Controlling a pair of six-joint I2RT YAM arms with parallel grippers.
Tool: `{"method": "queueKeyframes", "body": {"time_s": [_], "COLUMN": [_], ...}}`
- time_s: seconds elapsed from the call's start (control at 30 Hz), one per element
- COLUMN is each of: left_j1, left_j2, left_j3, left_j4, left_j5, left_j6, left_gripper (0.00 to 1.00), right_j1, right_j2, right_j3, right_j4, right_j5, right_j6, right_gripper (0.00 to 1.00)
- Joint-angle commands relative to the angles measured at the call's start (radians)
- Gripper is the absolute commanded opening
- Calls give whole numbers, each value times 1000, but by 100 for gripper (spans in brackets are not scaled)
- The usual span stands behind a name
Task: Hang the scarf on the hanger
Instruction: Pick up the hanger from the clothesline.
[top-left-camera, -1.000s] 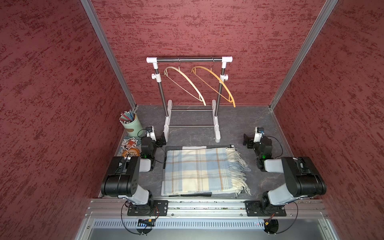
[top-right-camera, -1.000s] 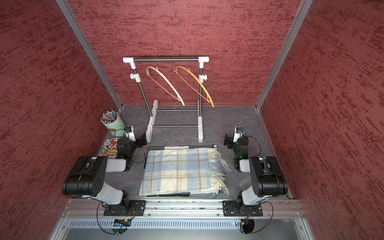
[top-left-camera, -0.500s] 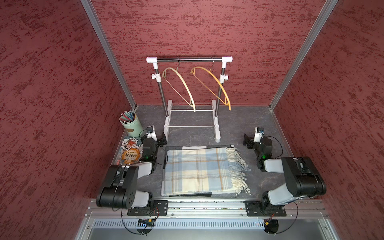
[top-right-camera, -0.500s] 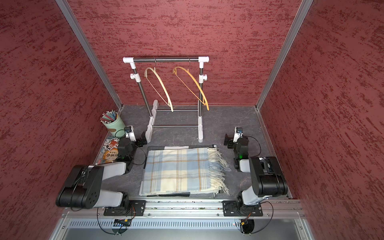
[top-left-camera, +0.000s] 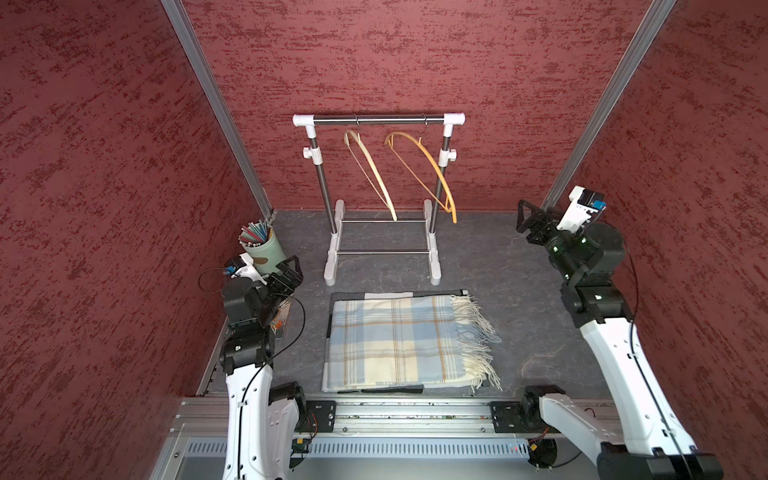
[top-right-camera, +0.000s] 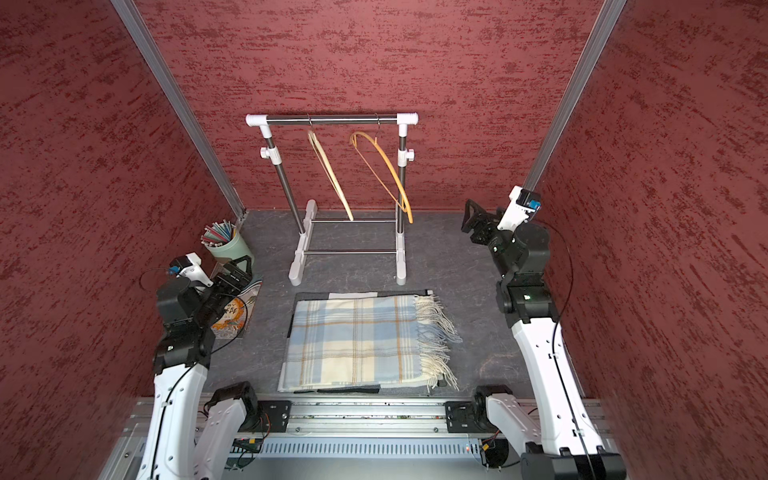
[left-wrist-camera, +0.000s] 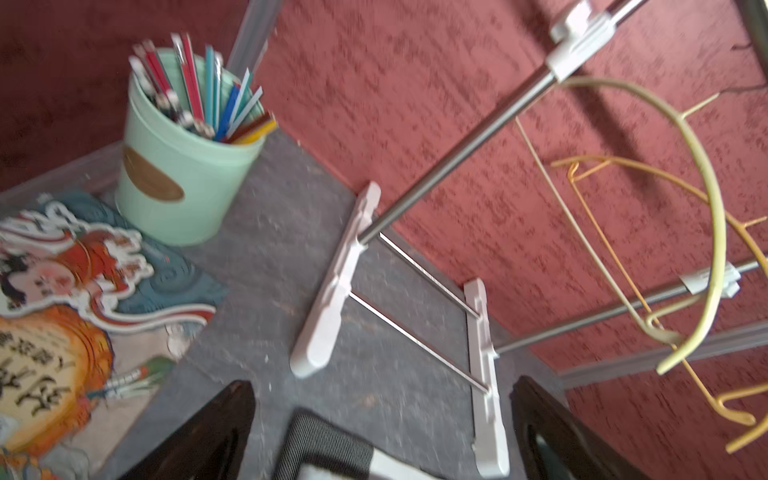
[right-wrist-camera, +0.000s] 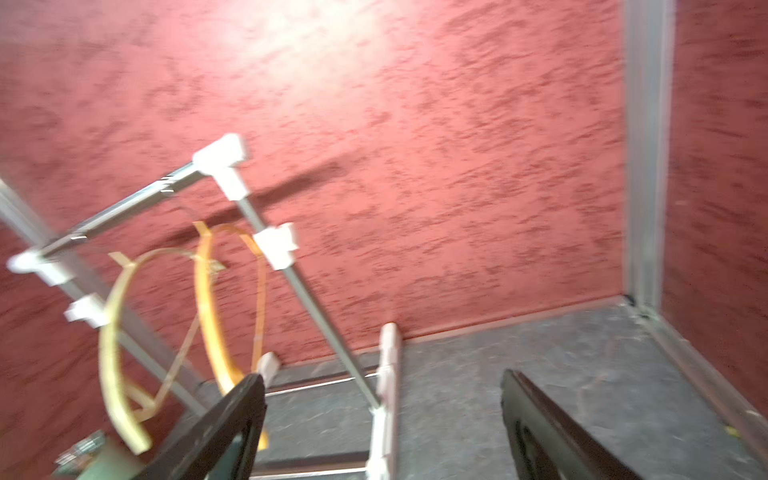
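Note:
My right gripper grabs the orange hanger near its front arm end next, to hang the scarf (top-left-camera: 395, 340). This keeps the hanger's hook and opening free.
The scarf (top-left-camera: 395, 340) (top-right-camera: 353, 338), blue and cream plaid with a fringe on its right edge, lies folded flat on a dark mat at the front centre. At the back, two hangers hang from the rack's rail (top-left-camera: 376, 120): a pale one (top-left-camera: 370, 170) (left-wrist-camera: 706, 174) and an orange one (top-left-camera: 428, 166) (right-wrist-camera: 208, 316). My left gripper (top-left-camera: 289, 272) (left-wrist-camera: 382, 415) is open and empty, left of the scarf and facing the rack's feet. My right gripper (top-left-camera: 530, 218) (right-wrist-camera: 386, 424) is open and empty, raised at the back right, well clear of the scarf.
A green cup of pens (top-left-camera: 262, 249) (left-wrist-camera: 178, 166) stands in the back left corner, close behind my left gripper. An illustrated card (top-right-camera: 232, 316) (left-wrist-camera: 62, 291) lies under the left arm. Red walls close in three sides. A metal rail (top-left-camera: 395, 411) runs along the front.
Both arms have lifted from their low rest poses. The right gripper has risen and moved toward the back right. Both hangers have swung round on the rail. The scarf has not moved.

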Motion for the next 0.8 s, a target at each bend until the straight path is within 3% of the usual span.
{"method": "queueKeyframes", "body": {"time_s": [0.0, 0.1, 0.33, 0.5, 0.63, 0.77], "left_j1": [9, 8, 10, 12, 14, 15], "left_j2": [45, 84, 132, 145, 154, 159], "left_j3": [62, 98, 155, 172, 187, 200], "left_j4": [-202, -190, -214, -224, -235, -253], "left_j5": [199, 243, 245, 243, 246, 237], "left_j6": [-35, -61, -58, -50, -40, -25], "left_gripper": [97, 97, 97, 97, 97, 97], "right_j1": [87, 179, 298, 316, 333, 341], "right_j2": [164, 342, 747, 940, 988, 989], "right_j3": [216, 451, 939, 1171, 1238, 1230], "right_j4": [-401, -548, -816, -899, -897, -842], "right_j5": [-267, -298, -201, -107, -64, -64], "right_j6": [-64, -152, -218, -220, -223, -216], "right_gripper": [91, 91, 89, 70, 53, 50]}}
